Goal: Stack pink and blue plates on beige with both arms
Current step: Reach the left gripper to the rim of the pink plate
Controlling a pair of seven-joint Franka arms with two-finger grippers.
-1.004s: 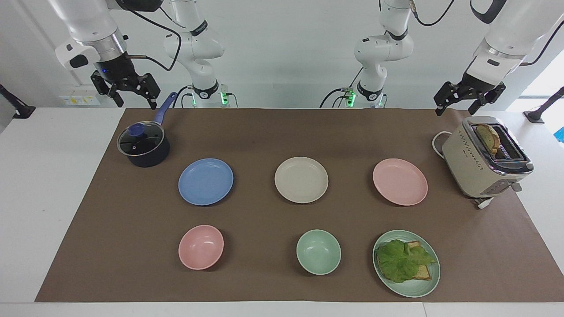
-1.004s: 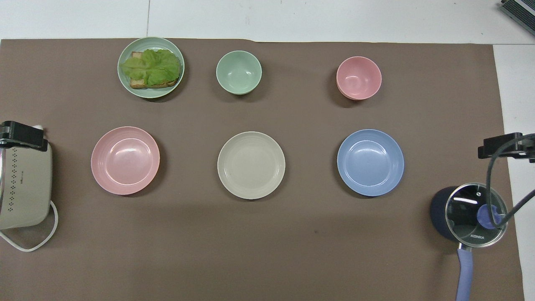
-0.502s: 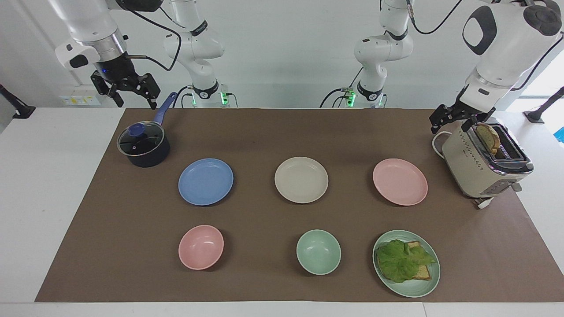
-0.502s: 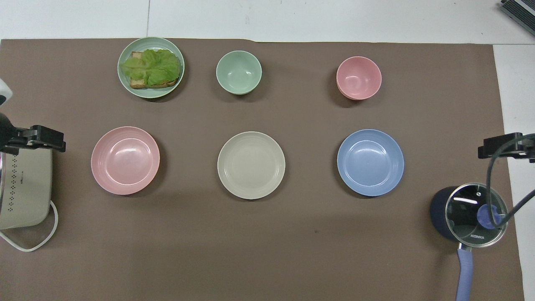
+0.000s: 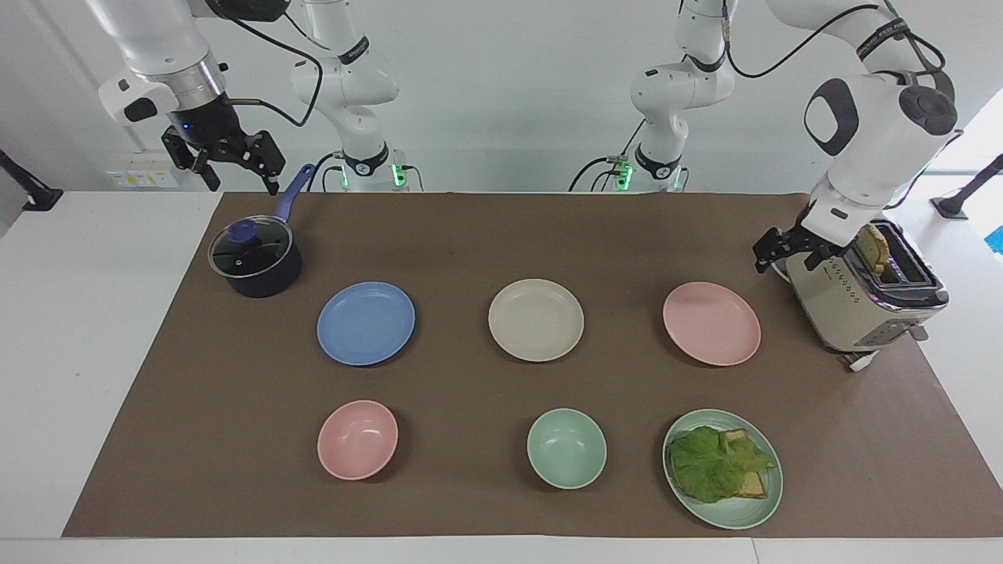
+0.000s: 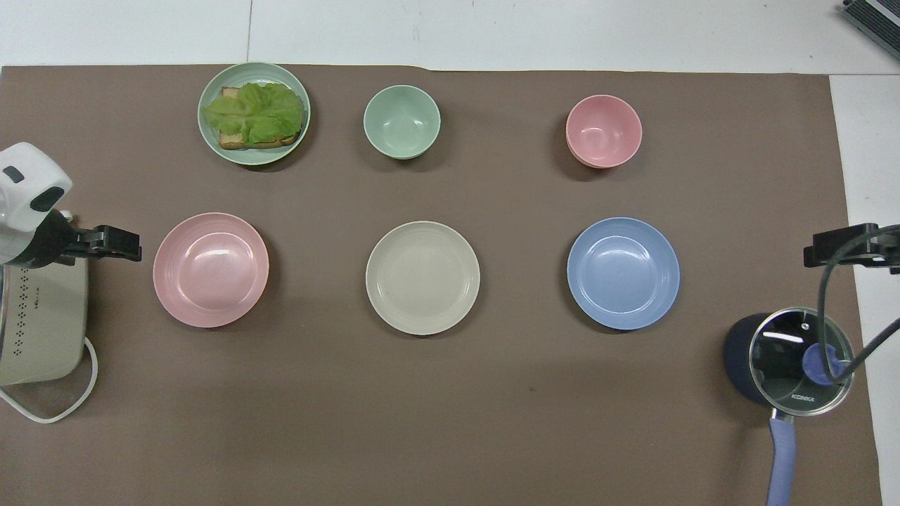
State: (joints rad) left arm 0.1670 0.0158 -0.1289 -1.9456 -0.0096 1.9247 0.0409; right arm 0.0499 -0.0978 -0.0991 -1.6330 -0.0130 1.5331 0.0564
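The pink plate (image 6: 211,270) should be stacked on the beige one, so next I will pick it up by its rim (image 6: 155,274) with my left gripper.
Three equal plates lie in a row across the middle of the brown mat. The beige plate (image 5: 536,319) (image 6: 422,277) is in the centre. The pink plate (image 5: 711,323) (image 6: 211,270) lies toward the left arm's end and the blue plate (image 5: 366,323) (image 6: 623,273) toward the right arm's end. All three are bare and apart from each other. My left gripper (image 5: 772,262) (image 6: 123,244) hangs open and holds nothing, low beside the toaster and just short of the pink plate's rim. My right gripper (image 5: 241,176) (image 6: 833,249) waits open and high over the mat's edge by the pot.
A cream toaster (image 5: 862,294) with bread in its slot stands at the left arm's end. A dark lidded pot (image 5: 255,258) with a blue handle stands at the right arm's end. Farther from the robots lie a pink bowl (image 5: 357,439), a green bowl (image 5: 566,448) and a green plate (image 5: 736,518) with lettuce and bread.
My left gripper has come down from above the toaster and moved toward the pink plate. The right arm and all the dishes have stayed put.
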